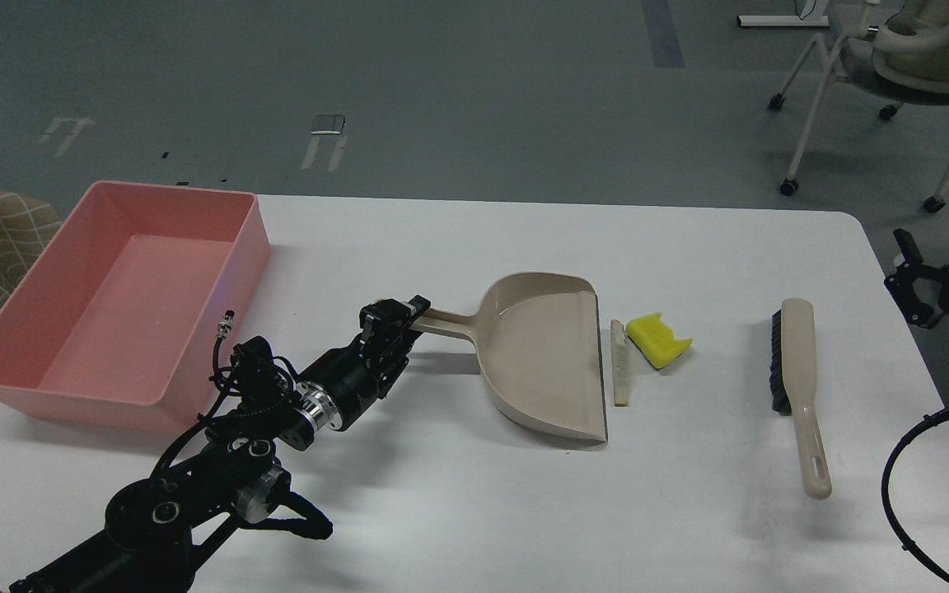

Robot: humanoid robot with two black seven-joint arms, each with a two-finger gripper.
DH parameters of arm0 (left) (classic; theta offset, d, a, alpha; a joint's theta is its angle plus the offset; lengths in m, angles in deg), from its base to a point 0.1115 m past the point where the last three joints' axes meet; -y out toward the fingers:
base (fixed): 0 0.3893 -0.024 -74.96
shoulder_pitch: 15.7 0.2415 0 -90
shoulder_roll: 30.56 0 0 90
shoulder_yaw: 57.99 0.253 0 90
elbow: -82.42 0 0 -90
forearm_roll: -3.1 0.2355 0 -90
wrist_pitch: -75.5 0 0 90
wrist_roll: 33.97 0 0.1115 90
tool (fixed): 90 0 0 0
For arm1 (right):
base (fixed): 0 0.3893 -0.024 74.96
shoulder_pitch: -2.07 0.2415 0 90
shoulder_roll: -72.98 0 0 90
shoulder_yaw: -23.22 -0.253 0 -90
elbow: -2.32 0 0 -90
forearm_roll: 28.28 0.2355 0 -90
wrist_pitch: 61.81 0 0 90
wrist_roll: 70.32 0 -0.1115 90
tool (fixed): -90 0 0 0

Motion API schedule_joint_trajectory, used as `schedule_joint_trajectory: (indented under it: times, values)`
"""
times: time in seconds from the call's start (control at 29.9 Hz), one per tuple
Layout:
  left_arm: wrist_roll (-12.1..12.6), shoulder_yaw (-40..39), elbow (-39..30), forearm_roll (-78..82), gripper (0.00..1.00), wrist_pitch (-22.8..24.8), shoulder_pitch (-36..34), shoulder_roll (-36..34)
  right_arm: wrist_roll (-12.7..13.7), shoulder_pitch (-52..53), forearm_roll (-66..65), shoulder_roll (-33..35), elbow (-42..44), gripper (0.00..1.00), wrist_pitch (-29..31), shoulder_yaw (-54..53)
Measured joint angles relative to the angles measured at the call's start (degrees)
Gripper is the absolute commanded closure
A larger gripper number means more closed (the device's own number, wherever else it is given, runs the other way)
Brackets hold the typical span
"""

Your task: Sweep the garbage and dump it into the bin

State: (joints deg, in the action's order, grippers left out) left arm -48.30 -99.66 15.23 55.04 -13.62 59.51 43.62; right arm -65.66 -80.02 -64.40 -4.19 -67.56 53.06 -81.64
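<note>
Next, my right gripper grabs the beige brush by its handle (808, 445), which leaves the brush's bristles free to sweep the garbage.
The garbage lies mid-table: a yellow sponge chunk (657, 340) and a thin off-white slice (620, 362), both just right of the beige dustpan's (544, 358) open edge. The pink bin (46, 333) stands at the far left and holds nothing that I can see. My left gripper (406, 319) is at the end of the dustpan handle (448, 321), with its jaws closed on the handle tip. My right gripper (901, 276) is open, off the table's right edge, holding nothing.
A beige hand brush (796, 379) with black bristles lies right of the garbage, handle toward me. The white table (474, 511) ends at a rounded right corner. An office chair (895, 74) stands on the floor beyond.
</note>
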Motion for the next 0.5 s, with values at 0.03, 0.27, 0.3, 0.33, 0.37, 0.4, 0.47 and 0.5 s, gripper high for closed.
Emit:
schedule_joint_trajectory:
  times: [0.03, 0.27, 0.3, 0.33, 0.37, 0.4, 0.47, 0.5]
  values:
    - [-0.1, 0.0, 0.0, 0.0, 0.85, 0.0, -0.1, 0.0, 0.0, 0.0, 0.0, 0.0, 0.0, 0.0, 0.0, 0.0]
    - [-0.1, 0.0, 0.0, 0.0, 0.92, 0.1, -0.1, 0.0, 0.0, 0.0, 0.0, -0.1, 0.0, 0.0, 0.0, 0.0]
    - [-0.1, 0.0, 0.0, 0.0, 0.92, 0.1, -0.1, 0.0, 0.0, 0.0, 0.0, -0.1, 0.0, 0.0, 0.0, 0.0]
    - [-0.1, 0.0, -0.1, 0.0, 0.94, 0.1, -0.1, 0.0, 0.0, 0.0, 0.0, -0.1, 0.0, 0.0, 0.0, 0.0]
    - [-0.1, 0.0, -0.1, 0.0, 0.95, 0.1, -0.2, 0.0, 0.0, 0.0, 0.0, 0.0, 0.0, 0.0, 0.0, 0.0]
    - [-0.1, 0.0, -0.2, 0.1, 0.95, 0.1, -0.4, -0.1, 0.0, 0.0, -0.2, 0.3, -0.1, 0.0, 0.1, 0.0]
    - [-0.1, 0.0, -0.6, 0.1, 0.95, 0.1, -0.9, -0.7, 0.0, 0.0, -0.5, 1.3, -0.5, 0.0, 0.2, 0.0]
    - [-0.3, 0.0, -0.7, 0.2, 0.95, 0.2, -1.1, -1.1, 0.0, 0.0, -0.7, 2.2, -0.7, 0.0, 0.2, 0.1]
